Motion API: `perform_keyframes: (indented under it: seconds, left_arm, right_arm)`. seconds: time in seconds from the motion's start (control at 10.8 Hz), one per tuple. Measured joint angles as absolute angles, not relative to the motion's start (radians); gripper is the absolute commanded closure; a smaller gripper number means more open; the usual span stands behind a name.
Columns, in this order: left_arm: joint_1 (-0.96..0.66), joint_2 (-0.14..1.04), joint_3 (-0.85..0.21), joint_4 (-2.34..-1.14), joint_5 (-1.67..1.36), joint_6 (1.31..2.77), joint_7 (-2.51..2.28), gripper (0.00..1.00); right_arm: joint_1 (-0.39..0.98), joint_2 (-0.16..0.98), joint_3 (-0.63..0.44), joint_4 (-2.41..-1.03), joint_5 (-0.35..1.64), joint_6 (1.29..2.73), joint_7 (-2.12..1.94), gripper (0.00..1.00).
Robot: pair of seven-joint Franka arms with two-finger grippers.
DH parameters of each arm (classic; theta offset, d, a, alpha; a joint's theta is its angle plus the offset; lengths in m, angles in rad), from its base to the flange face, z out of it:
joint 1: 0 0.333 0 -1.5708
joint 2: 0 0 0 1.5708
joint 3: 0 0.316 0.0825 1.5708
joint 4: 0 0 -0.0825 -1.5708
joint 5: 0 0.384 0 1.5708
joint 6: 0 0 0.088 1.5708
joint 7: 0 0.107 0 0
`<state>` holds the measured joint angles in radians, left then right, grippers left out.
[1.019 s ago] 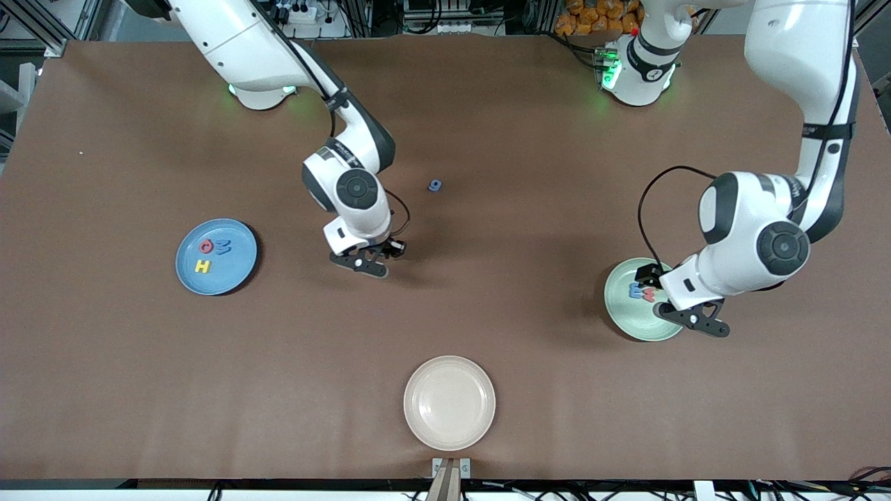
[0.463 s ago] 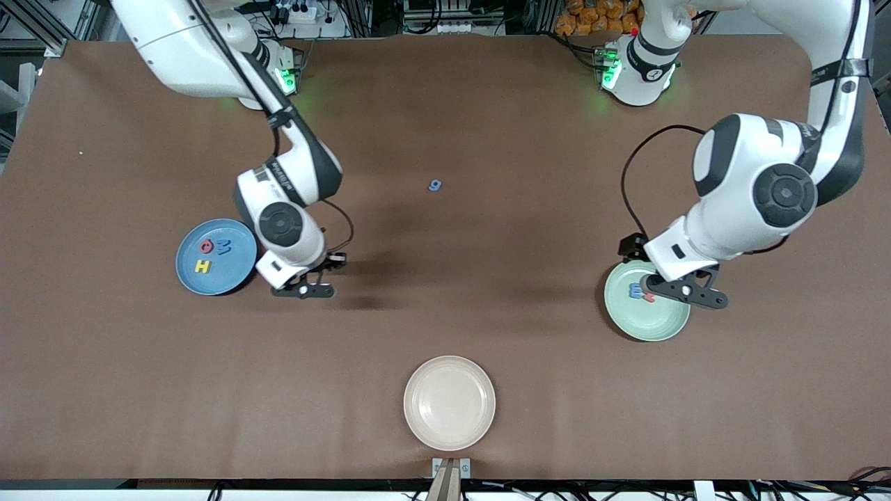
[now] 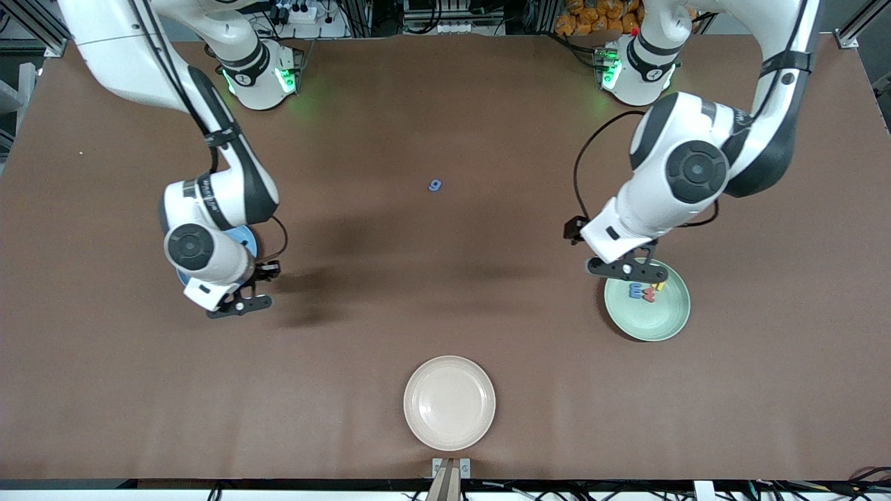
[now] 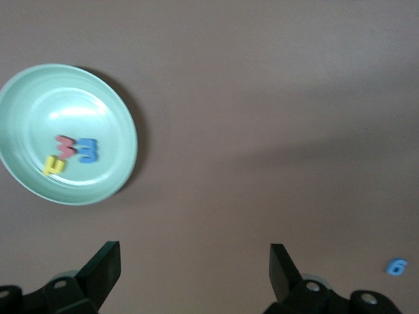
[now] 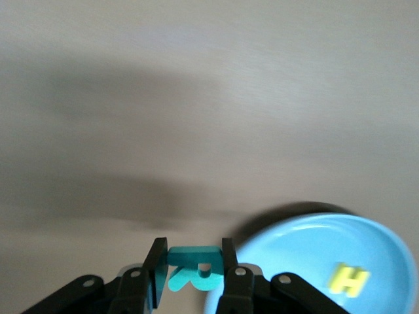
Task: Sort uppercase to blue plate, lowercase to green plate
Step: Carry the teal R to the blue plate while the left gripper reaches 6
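Observation:
In the right wrist view the teal R (image 5: 191,257) hangs short of the blue plate's rim (image 5: 263,234), so my right gripper should move it about 10 cm across, over the plate, and lower it about 5 cm before releasing it.
My right gripper (image 3: 240,305) is shut on the teal R (image 5: 194,268) and hangs just short of the edge of the blue plate (image 3: 247,242), which the arm mostly hides. In the right wrist view the blue plate (image 5: 294,255) holds the yellow H (image 5: 348,280). My left gripper (image 3: 626,268) is open and empty (image 4: 194,261), over the green plate's (image 3: 668,325) edge toward the robots. That green plate (image 4: 39,98) carries a blue m (image 3: 635,290), a red m (image 3: 649,296) and a yellow h (image 3: 658,285). The blue g (image 3: 435,185) lies alone mid-table, also seen from the left wrist as the g (image 4: 396,267).
A beige plate (image 3: 449,402) with nothing on it sits near the table's front edge, nearer the front camera than the g. Brown table surface stretches between the plates.
My right arm carried the R from mid-table to the blue plate, covering most of it. My left arm drew back off the green plate, uncovering the yellow h.

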<state>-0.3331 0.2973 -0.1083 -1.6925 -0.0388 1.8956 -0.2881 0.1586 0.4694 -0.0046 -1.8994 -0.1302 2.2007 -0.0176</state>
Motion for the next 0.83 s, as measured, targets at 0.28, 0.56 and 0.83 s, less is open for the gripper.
perform_keyframes:
  seconds: [0.28, 0.56, 0.83]
  left_arm:
    - [-0.383, 0.299, -0.134, -1.709, -0.039, 1.891, -0.396, 0.00]
    - [-0.425, 0.304, -0.169, -1.729, -0.039, 1.891, -0.499, 0.00]
    - [-0.459, 0.329, -0.184, -1.746, -0.039, 1.928, -0.588, 0.00]
  right_arm:
    - [0.142, 0.448, -0.088, -1.930, -0.009, 2.154, -0.250, 0.78]
    - [0.142, 0.447, -0.109, -1.992, 0.005, 2.152, -0.294, 0.78]
    - [0.141, 0.447, -0.116, -2.044, 0.025, 2.179, -0.330, 0.73]
